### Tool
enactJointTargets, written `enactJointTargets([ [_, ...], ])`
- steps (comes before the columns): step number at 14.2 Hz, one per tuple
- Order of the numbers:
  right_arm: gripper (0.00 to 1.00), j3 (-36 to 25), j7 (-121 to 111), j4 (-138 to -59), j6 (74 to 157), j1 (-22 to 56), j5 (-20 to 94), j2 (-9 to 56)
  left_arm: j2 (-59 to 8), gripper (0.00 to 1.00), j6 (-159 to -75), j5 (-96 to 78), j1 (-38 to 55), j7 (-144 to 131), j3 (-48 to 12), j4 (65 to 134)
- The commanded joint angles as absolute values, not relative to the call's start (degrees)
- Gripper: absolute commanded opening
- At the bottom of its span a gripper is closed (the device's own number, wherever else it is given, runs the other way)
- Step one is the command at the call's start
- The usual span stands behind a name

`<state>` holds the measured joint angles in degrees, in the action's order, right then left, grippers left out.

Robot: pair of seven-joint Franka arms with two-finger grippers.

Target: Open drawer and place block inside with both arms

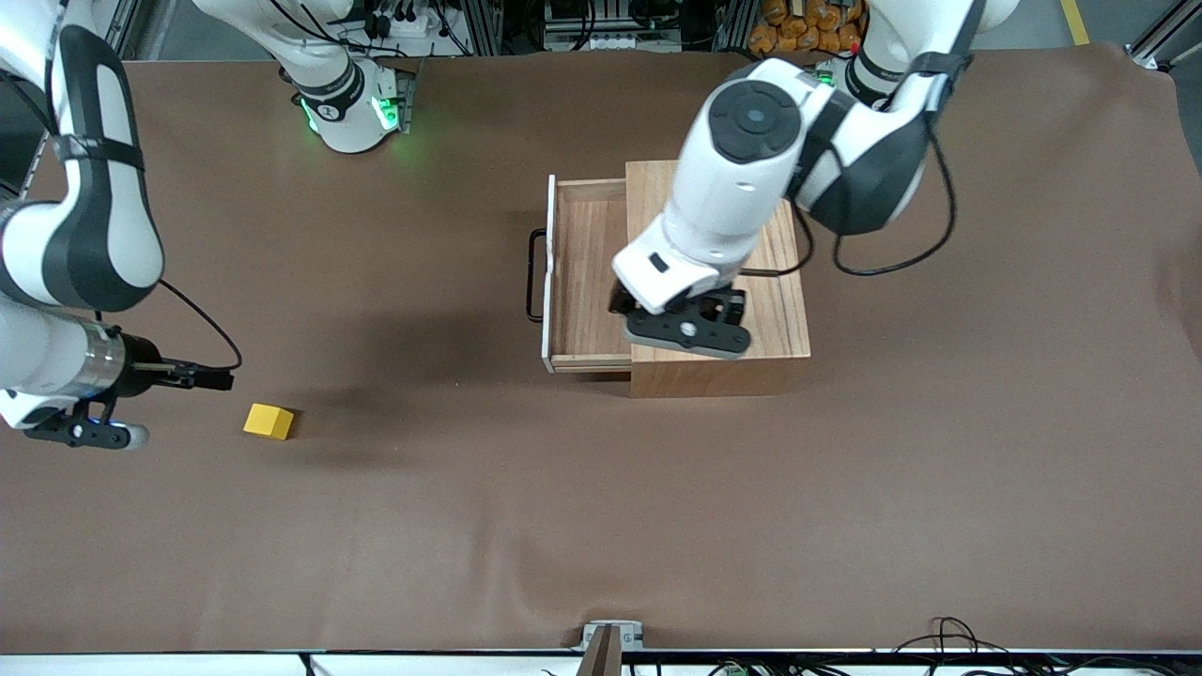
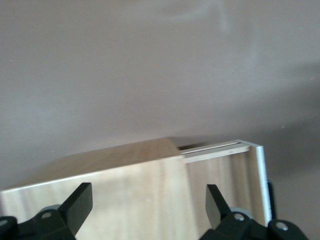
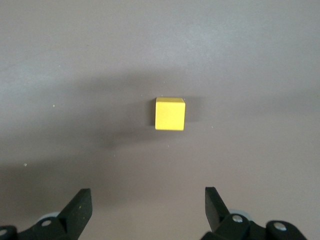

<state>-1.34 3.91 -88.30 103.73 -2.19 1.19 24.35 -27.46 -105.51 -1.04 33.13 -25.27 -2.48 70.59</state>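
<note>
The robot's right gripper should next grab the yellow block by its opposite sides. The block should then go inside the open drawer [image 1: 587, 272].
The drawer [image 1: 587, 272] stands pulled out of the wooden box [image 1: 751, 361] toward the right arm's end, its white front panel [image 1: 548, 272] and black handle [image 1: 533, 277] leading. The tray looks empty. My left gripper [image 1: 690, 330] is open and empty over the box top [image 2: 125, 200], beside the open tray [image 2: 225, 167]; its jaws [image 2: 148, 197] are wide apart. The yellow block [image 1: 269, 421] lies on the table, nearer to the front camera than the drawer. My right gripper [image 1: 94, 434] hovers open and empty beside the block [image 3: 170, 114], which lies ahead of its fingers [image 3: 80, 205].
A brown cloth [image 1: 601, 526] covers the table. The arm bases [image 1: 352, 113] glow green along the robots' edge. A black cable [image 1: 892, 263] hangs from the left arm by the box. A small metal bracket [image 1: 610, 637] sits at the table's front edge.
</note>
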Motion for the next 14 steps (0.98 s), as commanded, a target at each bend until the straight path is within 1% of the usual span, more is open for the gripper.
enactJointTargets([
  [1, 1.0, -0.97, 4.31, -86.75, 105.72, -1.93, 0.35, 28.12, -24.35, 1.0, -100.83, -2.02, 28.76, -21.98, -3.16, 72.42],
  [3, 1.0, -0.97, 3.78, -87.1, 107.14, -2.02, 0.61, 28.47, -22.86, 1.0, -98.01, -2.02, 23.14, -17.34, -5.7, 72.68],
  [6, 1.0, -1.05, 3.78, -86.84, 107.14, 0.43, -0.35, 32.07, -21.01, 1.0, -93.44, -2.02, 14.27, -10.74, -8.78, 72.68],
  [7, 1.0, -1.05, 3.78, -86.84, 107.14, 0.44, -0.96, 34.26, -20.31, 1.0, -91.86, -1.93, 10.76, -8.81, -10.62, 72.77],
  [10, 1.0, -0.97, 3.6, -86.84, 107.23, -0.09, -0.7, 36.47, -19.25, 1.0, -87.38, -1.93, 1.17, -6.6, -15.8, 72.86],
  [12, 1.0, -1.14, 3.69, -86.57, 109.14, -0.7, -0.88, 37.26, -16.89, 1.0, -84.65, -0.88, 0.26, -6.68, -15.21, 72.95],
  [14, 1.0, -1.06, 3.78, -86.66, 115.98, -3.06, -0.01, 38.84, -13.81, 1.0, -80.09, 2.18, 0.26, -5.9, -13.89, 73.21],
])
